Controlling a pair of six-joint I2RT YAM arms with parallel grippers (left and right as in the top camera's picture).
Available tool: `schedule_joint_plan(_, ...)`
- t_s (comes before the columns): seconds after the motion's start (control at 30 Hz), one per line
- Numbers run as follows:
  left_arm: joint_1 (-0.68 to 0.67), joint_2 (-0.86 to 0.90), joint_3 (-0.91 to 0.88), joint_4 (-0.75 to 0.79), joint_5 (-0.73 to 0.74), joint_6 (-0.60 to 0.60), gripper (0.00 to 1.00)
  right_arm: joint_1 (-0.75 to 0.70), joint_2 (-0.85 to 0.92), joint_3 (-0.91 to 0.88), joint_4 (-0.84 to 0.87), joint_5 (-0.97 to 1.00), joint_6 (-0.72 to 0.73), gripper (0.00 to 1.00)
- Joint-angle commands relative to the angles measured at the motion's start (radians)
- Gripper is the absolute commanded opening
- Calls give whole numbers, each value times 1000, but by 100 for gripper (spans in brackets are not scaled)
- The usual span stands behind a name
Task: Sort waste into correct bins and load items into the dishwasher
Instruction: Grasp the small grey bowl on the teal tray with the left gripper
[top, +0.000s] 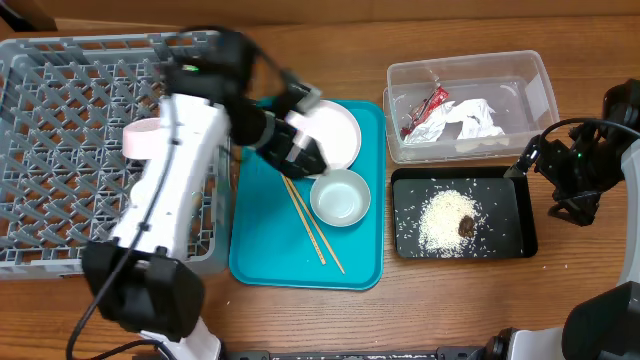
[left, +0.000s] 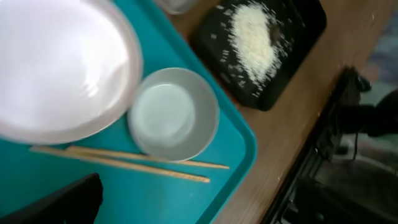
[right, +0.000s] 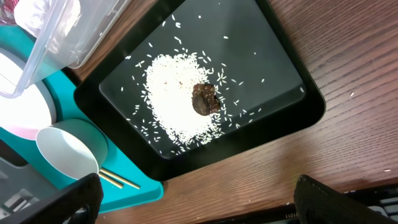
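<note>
The whitish-grey bowl needs to be grabbed next by its rim (top: 338, 224) (left: 214, 130) with my left gripper, so that I can turn it over and load it into the dish rack.
The white plate (top: 338, 130) (left: 56, 68), the whitish-grey bowl (top: 340, 197) (left: 174, 115) and the two chopsticks (top: 315, 225) (left: 130, 162) lie on a teal tray (top: 260, 255). My left gripper (top: 300, 150) (left: 199, 208) hovers open and empty over the tray, at the plate's left edge. The clear tub (top: 540, 90) holds the red wrapper (top: 425, 110) and the napkin (top: 475, 120). The black tray (top: 405, 215) (right: 292, 81) holds rice (top: 445, 220) (right: 177, 99) and the brown lump (top: 467, 226) (right: 204, 98). My right gripper (top: 560, 180) (right: 199, 196) is open and empty beside the black tray. The cup is out of view.
The grey dish rack (top: 70, 120) fills the left of the table, with my left arm across it. A pale pink shape (top: 140, 140), partly hidden by the arm, sits in the rack. Bare wood (right: 323, 155) lies in front of the black tray.
</note>
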Motion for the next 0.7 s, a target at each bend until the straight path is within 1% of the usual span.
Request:
schedule_joint_plan(0.0,-130,29,1,10,-111,-59,100,-3,-21,8,1,20,-8,100)
schedule_joint_plan(0.03,-158,36,1,18,-156,-101,100,-3,-21,8,1,28,-8,100)
schedule_joint_plan(0.07,-193,42,1,31,-231,-169,100,-3,-21,8,1,34,-8,100)
schedule_joint_plan(0.1,-238,53,1,50,-353,-280,100,-3,-21,8,1,34,-8,100)
schedule_joint_plan(0.2,-323,74,-1,75,-546,-486,100,-3,-21,8,1,34,-8,100)
schedule_joint_plan(0.27,-369,87,-11,91,-567,-540,100,-3,-21,8,1,34,-8,100)
schedule_joint_plan(0.3,-398,99,-28,106,-563,-564,100,-3,-21,8,1,34,-8,100)
schedule_joint_plan(0.37,-440,127,-51,126,-562,-574,100,-3,-21,8,2,34,-8,100)
schedule_joint_plan(0.53,-479,234,-66,134,-564,-573,100,-3,-21,8,2,34,-8,100)
schedule_joint_plan(0.57,-479,273,-66,137,-564,-573,98,-3,-21,8,2,34,-8,100)
schedule_joint_plan(0.6,-479,290,-66,138,-563,-573,93,-3,-21,8,2,34,-8,100)
schedule_joint_plan(0.67,-479,341,-66,136,-564,-573,79,-3,-21,8,2,34,-8,100)
